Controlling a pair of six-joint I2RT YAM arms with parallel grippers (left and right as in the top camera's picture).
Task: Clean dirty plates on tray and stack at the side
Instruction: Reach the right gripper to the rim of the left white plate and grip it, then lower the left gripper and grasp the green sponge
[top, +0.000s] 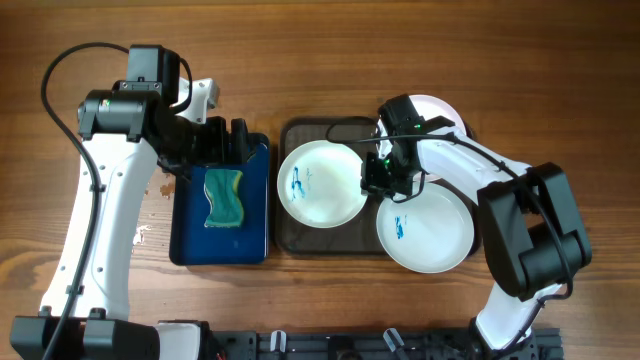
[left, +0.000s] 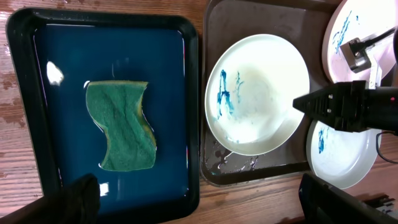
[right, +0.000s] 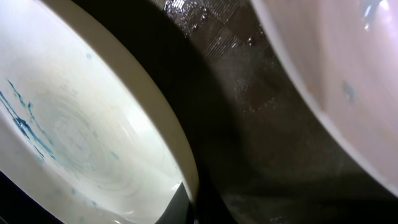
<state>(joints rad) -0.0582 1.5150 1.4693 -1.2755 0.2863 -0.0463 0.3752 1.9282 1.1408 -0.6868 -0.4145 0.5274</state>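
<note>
My left gripper grabs the green sponge from above across its middle next, and the sponge's bottom stays free to clean the plate.
The dark brown-grey tray lies mid-table; it also shows in the left wrist view and the right wrist view. One white plate with blue smears sits on it, tilted. My right gripper is shut on that plate's right rim, also seen from the left wrist. A second smeared plate lies at the tray's right edge. A third plate lies at the back right, partly under my right arm. My left gripper is open and empty above the blue tray.
A smaller dark blue tray stands left of the big tray and holds a green sponge, which also shows in the left wrist view. Water drops lie on the wood left of the blue tray. A dark rail runs along the table's front edge.
</note>
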